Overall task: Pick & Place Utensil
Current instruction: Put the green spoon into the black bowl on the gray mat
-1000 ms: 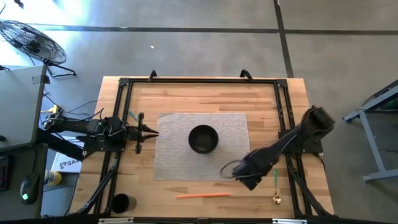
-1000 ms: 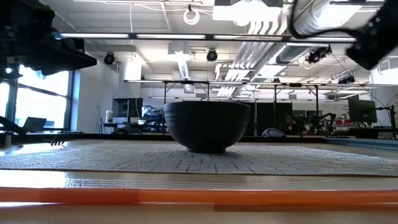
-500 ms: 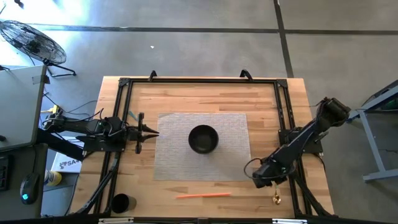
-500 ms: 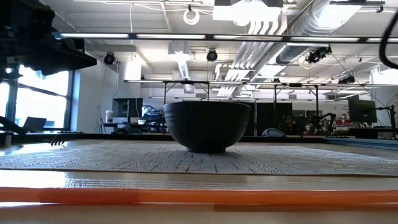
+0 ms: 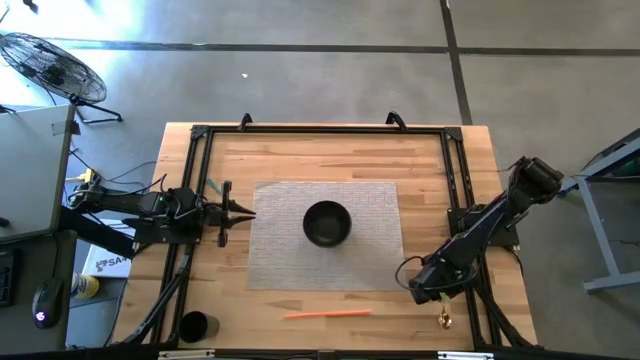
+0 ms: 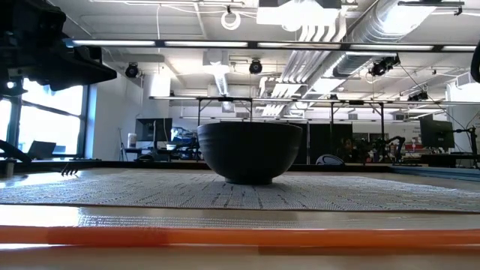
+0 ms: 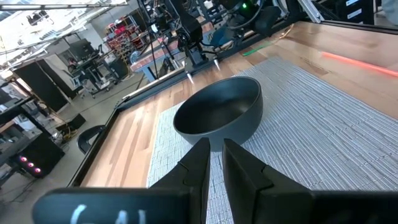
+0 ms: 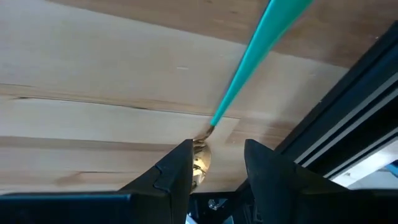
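Next, my right gripper grips the spoon by the thin neck joining handle and head [image 8: 204, 134] to place it in the black bowl.
A spoon with a teal handle [image 8: 261, 50] and a gold bowl [image 8: 201, 159] lies flat on the wood near the table's right rail; the high view shows only its gold bowl [image 5: 443, 320]. My right gripper [image 8: 217, 163] is open just above it [image 5: 432, 290], with the gold bowl showing between its fingers, close to one of them. An orange stick-like utensil [image 5: 325, 314] lies near the table's near edge and crosses the low view [image 6: 240, 235]. A black bowl [image 5: 327, 223] stands on a grey mat [image 5: 280, 250]. My left gripper [image 5: 240, 212] waits slightly open at the mat's left edge.
A black cup [image 5: 193, 326] stands at the near left corner. A black frame rail [image 5: 462, 200] runs along the table's right side, close beside my right gripper and the spoon. Bare wood lies between the mat and the near edge.
My right gripper has moved from the mat's near right corner toward the table's right edge and now stands over the spoon, most of the move in the first half second. Its arm has swung out of the low view.
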